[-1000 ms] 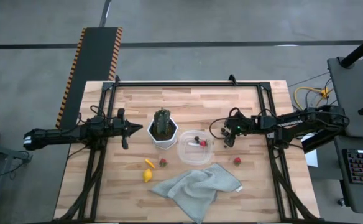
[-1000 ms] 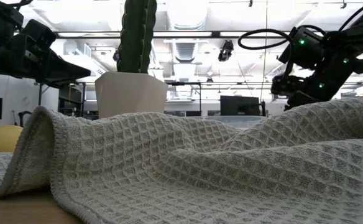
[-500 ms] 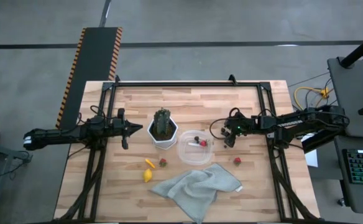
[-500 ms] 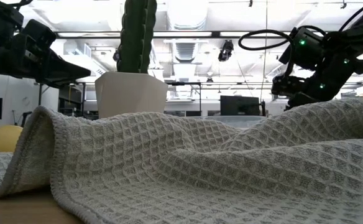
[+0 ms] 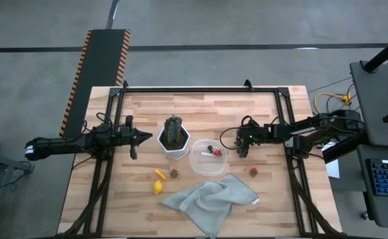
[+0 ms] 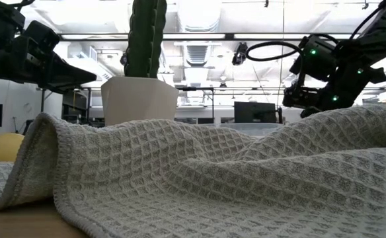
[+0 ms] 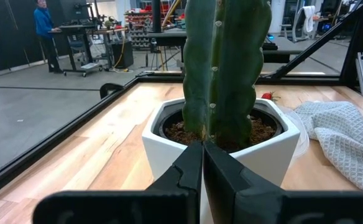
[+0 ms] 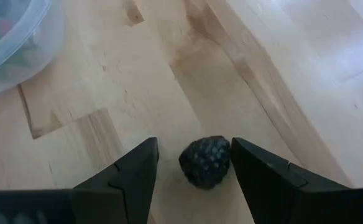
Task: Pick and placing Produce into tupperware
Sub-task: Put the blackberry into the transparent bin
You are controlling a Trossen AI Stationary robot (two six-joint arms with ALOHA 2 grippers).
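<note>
My right gripper closes on the dark round berry [image 8: 206, 162] now, since in the right wrist view my fingers stand beside the berry, low over the wood.
The clear tub [image 5: 209, 159] sits mid-table with a strawberry [image 5: 216, 153] and a dark berry [image 5: 210, 147] inside. My right gripper [image 5: 242, 149] hangs open just right of the tub. In the right wrist view its fingers [image 8: 132, 177] stand on either side of a dark round berry [image 8: 206, 162] lying on the wood, and the tub's rim [image 8: 20, 37] shows beyond. Loose strawberries [image 5: 174, 174] [image 5: 253, 171] and yellow pieces [image 5: 157, 187] lie on the table. My left gripper [image 5: 144, 138] waits shut, pointing at the cactus pot [image 5: 174, 141].
A crumpled grey waffle cloth [image 5: 210, 198] lies near the front edge and fills the low view [image 6: 199, 178]. The cactus in its white pot [image 7: 222, 134] stands left of the tub. Black frame rails [image 5: 200, 89] border the table. Bare wood lies along the far side.
My right gripper has shifted a little toward the tub and dropped slightly lower. Nothing else has moved.
</note>
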